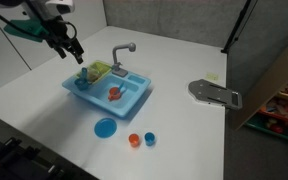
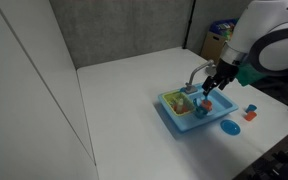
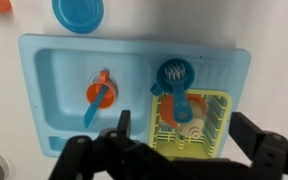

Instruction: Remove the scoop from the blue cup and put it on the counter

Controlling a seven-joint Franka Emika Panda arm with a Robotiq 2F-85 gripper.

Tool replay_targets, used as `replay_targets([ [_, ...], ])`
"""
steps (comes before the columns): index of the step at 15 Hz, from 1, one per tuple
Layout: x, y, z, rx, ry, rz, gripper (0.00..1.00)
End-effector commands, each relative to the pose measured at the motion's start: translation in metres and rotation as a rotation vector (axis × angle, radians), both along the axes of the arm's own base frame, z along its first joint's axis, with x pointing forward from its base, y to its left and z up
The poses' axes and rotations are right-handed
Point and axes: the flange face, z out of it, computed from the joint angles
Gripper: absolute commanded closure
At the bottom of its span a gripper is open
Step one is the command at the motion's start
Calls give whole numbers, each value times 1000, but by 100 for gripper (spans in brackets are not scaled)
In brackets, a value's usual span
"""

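Note:
The robot's gripper needs to lift the dish brush from the blue cup onto the counter next, so it should grab the dish brush by its handle end, which leans over the rack.
The blue cup stands on the sink deck next to a yellow-green dish rack, seen from above in the wrist view. A darker blue dish brush sits in it, its handle leaning over the rack. My gripper is open and empty, hovering above the rack and the brush handle, touching nothing. In both exterior views the gripper hangs over the rack end of the light blue toy sink. The white counter lies all around.
An orange cup with a blue utensil lies in the sink basin. A grey faucet rises at the sink's back. A round blue plate, an orange cup and a squat blue cup stand in front. A grey object lies apart.

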Motion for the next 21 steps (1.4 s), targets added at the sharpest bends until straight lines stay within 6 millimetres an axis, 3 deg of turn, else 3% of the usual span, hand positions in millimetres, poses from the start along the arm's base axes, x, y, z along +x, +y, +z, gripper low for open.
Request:
replay_targets([
  [1,18,2,-17,-25,-24,1,0],
  [12,41,22,-63,-35,-50,38,0],
  [21,54,34,-87,-38,-54,49,0],
])
